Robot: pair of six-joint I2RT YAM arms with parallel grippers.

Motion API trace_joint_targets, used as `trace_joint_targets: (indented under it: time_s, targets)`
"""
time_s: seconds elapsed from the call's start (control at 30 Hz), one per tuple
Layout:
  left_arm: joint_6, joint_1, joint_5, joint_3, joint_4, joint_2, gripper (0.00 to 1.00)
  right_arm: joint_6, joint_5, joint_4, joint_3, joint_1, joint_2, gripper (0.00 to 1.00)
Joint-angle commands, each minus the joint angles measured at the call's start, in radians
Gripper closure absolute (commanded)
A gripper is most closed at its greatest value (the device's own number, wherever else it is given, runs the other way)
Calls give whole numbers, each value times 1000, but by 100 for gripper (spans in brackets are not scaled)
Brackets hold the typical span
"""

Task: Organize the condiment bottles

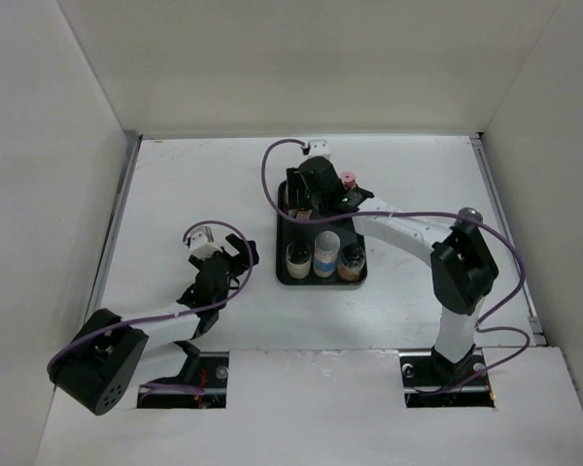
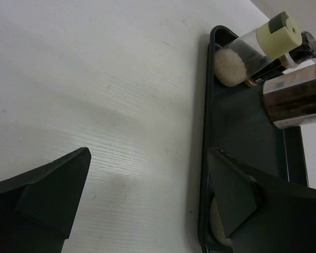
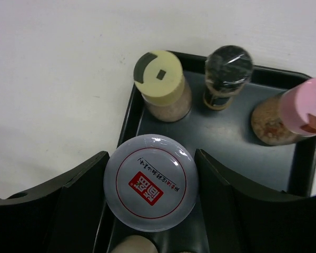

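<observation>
I should keep holding the jar with my right gripper until the jar's base is down: the jar is still above the tray's bottom, short of the yellow-capped bottle.
A flat black tray sits mid-table with several condiment bottles standing in it. The front row holds three bottles, the middle one with a blue-white label. My right gripper is over the tray's back left. In the right wrist view it is shut on a jar with a silver lid and red mark. Beyond it stand a yellow-capped bottle, a black-capped bottle and a pink-capped bottle. My left gripper is open and empty, low at the tray's left edge.
White walls enclose the table on the left, back and right. A white camera with a cable sits on my right wrist. A small grey round thing shows by my right arm's elbow. Bare table lies left of the tray.
</observation>
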Motion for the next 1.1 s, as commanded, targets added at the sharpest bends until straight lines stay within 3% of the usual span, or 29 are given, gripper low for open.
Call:
trace_joint_targets:
  time_s: [0.0,0.83,1.07]
  targets:
    - [6,-6,4,-11,38,-27,6,-11,8,133,86,31,11,45]
    - [7,-3,7,-22,35,-65,6,-27,80,210,-17,54,121,41]
    - [7,-2,13,-25,31,-83,6,-21,73,207,-30,59,138,35]
